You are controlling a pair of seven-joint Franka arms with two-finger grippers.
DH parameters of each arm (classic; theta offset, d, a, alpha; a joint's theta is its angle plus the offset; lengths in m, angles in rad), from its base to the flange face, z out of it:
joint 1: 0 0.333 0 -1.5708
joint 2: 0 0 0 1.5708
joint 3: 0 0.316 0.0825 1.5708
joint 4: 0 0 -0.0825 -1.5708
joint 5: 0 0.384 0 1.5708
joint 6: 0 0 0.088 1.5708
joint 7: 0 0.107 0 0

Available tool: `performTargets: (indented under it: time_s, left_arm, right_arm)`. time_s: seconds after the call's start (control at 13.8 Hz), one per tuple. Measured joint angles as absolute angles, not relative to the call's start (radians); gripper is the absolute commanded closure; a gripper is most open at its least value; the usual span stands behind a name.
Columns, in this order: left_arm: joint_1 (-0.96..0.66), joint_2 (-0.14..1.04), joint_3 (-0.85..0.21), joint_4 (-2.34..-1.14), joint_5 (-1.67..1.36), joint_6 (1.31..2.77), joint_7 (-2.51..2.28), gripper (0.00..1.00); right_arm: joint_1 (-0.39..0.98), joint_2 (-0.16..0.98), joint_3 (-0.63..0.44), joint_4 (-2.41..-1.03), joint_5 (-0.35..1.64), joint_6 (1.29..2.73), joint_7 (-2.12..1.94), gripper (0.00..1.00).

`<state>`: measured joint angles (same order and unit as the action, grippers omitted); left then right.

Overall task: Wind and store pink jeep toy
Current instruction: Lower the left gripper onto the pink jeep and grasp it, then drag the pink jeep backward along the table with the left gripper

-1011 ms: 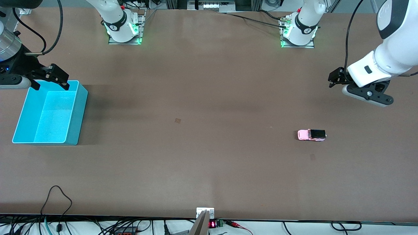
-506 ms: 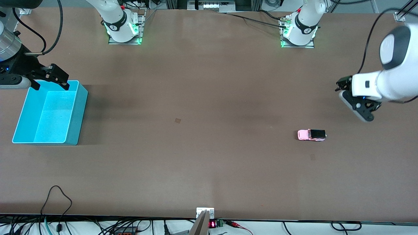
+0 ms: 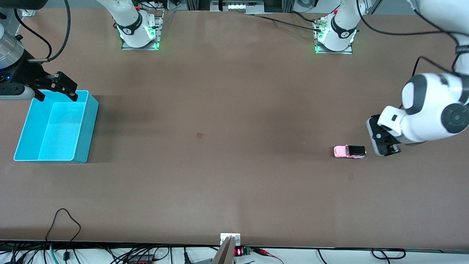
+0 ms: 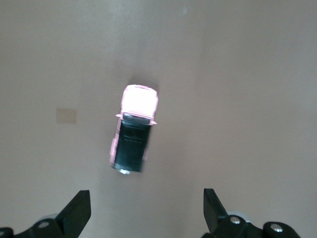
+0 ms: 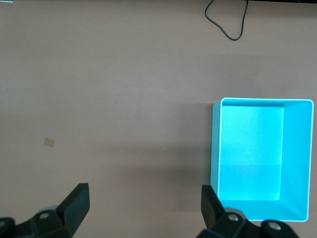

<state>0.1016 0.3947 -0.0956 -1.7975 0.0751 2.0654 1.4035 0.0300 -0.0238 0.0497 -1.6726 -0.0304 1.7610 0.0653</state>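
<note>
The pink jeep needs to be wound and stored, so my left gripper should next grab it by its black rear roof (image 3: 357, 150) (image 4: 132, 144).
The pink jeep toy (image 3: 349, 151) stands on its wheels on the brown table toward the left arm's end, black ribbed rear roof pointing at the left arm's hand. My left gripper (image 3: 383, 145) hangs just beside the jeep's rear. In the left wrist view the jeep (image 4: 133, 130) lies ahead of the open left gripper (image 4: 146, 210), with nothing between the fingers. My right gripper (image 3: 56, 95) waits open and empty over the edge of the blue bin (image 3: 89, 126) that lies farthest from the front camera. In the right wrist view the right gripper (image 5: 143, 206) is beside the empty bin (image 5: 216, 148).
A small tan patch (image 3: 199, 135) marks the table's middle. A black cable loop (image 3: 64, 220) lies by the table edge nearest the front camera. The two arm bases (image 3: 139, 31) (image 3: 335, 35) stand along the edge farthest from that camera.
The left arm has swung down and in toward the jeep, its hand now close beside the toy's rear. The right arm and the jeep have not moved.
</note>
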Motion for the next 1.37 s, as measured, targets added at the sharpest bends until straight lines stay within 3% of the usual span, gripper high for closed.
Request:
performTargets:
  time_s: [0.36,0.87,0.94,1.16,1.37]
  left_arm:
    - [0.095,0.429,-0.103,-1.96,0.111,2.364,1.499,0.0]
    - [0.099,0.502,-0.103,-1.982,0.112,2.499,1.506,0.0]
    - [0.099,0.512,-0.103,-1.982,0.112,2.514,1.506,0.07]
    - [0.101,0.527,-0.103,-1.982,0.112,2.525,1.506,0.57]
    - [0.102,0.529,-0.103,-1.982,0.112,2.525,1.508,0.89]
  right_arm:
    - [0.03,-0.024,0.05,-1.673,-0.03,1.761,0.065,0.0]
    - [0.03,-0.024,0.05,-1.673,-0.03,1.761,0.065,0.0]
    - [0.03,-0.024,0.05,-1.673,-0.03,1.761,0.065,0.0]
    - [0.03,-0.024,0.05,-1.673,-0.03,1.761,0.062,0.0]
    - [0.03,-0.024,0.05,-1.673,-0.03,1.761,0.062,0.0]
